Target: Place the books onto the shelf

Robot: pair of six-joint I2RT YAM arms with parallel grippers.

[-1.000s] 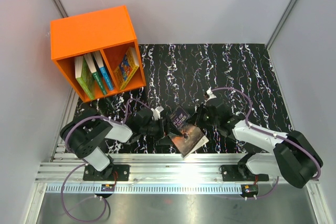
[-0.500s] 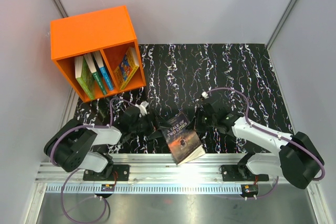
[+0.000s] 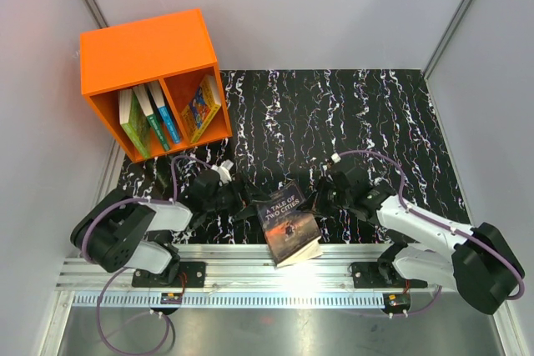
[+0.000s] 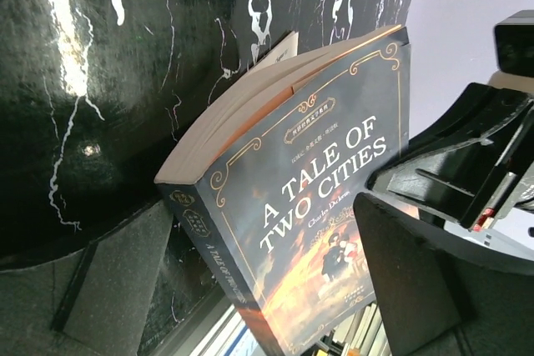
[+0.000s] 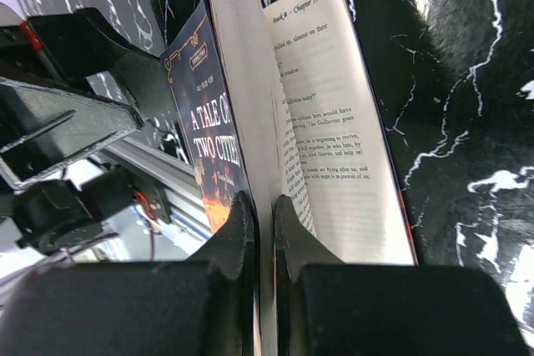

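One of my left gripper's fingers is beside the book's spine, the other over the cover, and closing now would catch the spine, so my left gripper closes on it next.
A dark book (image 3: 288, 223) titled "A Tale of Two Cities" lies near the table's front edge, partly fanned open. My right gripper (image 3: 321, 200) is shut on the book; in the right wrist view its fingers (image 5: 242, 231) pinch the front cover and a stack of pages (image 5: 334, 122). My left gripper (image 3: 240, 204) stands open at the book's left side. In the left wrist view the book's spine (image 4: 221, 260) sits between the gripper's wide-apart fingers (image 4: 417, 281). The orange shelf (image 3: 146, 52) stands at the back left, holding several books (image 3: 158, 114) upright in its two compartments.
The black marbled mat (image 3: 334, 114) covers the table between the shelf and the arms. A metal rail (image 3: 284, 268) runs along the near edge just below the book. Grey walls enclose the left, back and right sides.
My right gripper closed on the book's cover and pages. The book turned and shifted slightly toward the near edge. My left gripper drew back to the left, still open.
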